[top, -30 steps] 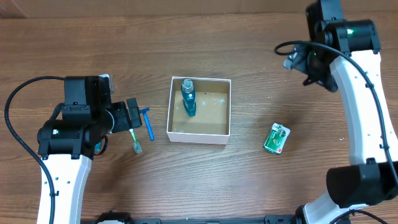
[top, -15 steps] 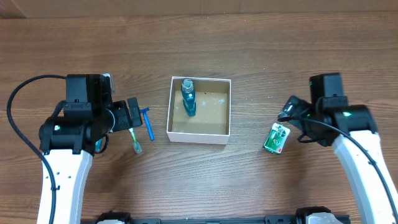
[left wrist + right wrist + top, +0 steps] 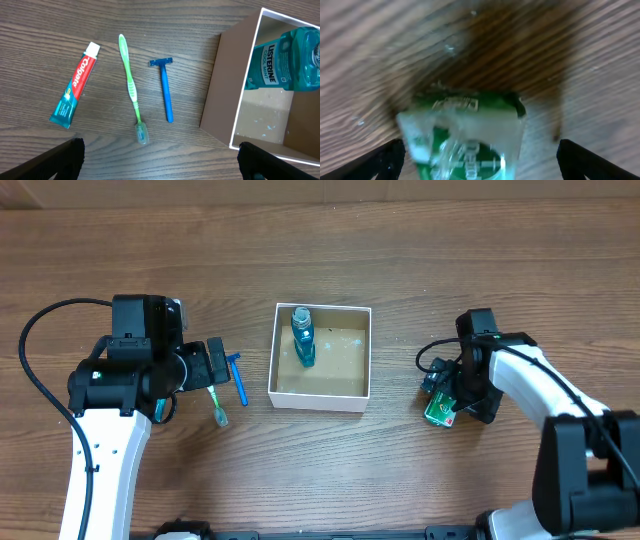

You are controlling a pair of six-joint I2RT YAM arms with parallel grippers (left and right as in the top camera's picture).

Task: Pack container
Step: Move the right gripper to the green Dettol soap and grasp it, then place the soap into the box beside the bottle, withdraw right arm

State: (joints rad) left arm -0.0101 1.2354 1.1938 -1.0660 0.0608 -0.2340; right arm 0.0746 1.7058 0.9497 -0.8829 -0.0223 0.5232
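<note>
The green packet [image 3: 440,412] [image 3: 465,141] would stay on the wood if the robot's right gripper lifted now, because the gripper's fingers are open and wood shows beside the packet.
The container [image 3: 318,400] is a square white-walled box with a brown floor at the table's middle. A teal mouthwash bottle [image 3: 303,338] stands upright inside it at the left. My left gripper [image 3: 214,361] is open and empty, just left of the container, above a blue razor [image 3: 238,380] and a green toothbrush [image 3: 217,404]. The left wrist view shows a toothpaste tube [image 3: 75,84], the toothbrush [image 3: 131,87], the razor [image 3: 165,91], the container's wall [image 3: 220,87] and the bottle [image 3: 284,60]. My right gripper [image 3: 455,388] is open, low over a green packet [image 3: 440,412], which sits between its fingers [image 3: 480,162].
The green packet [image 3: 465,127] lies on bare wood right of the container, blurred in the right wrist view. The toothpaste is hidden under my left arm in the overhead view. Cables trail from both arms.
My right arm has swung from the far back right down to the green packet and now sits low over it. My left arm has hardly moved.
</note>
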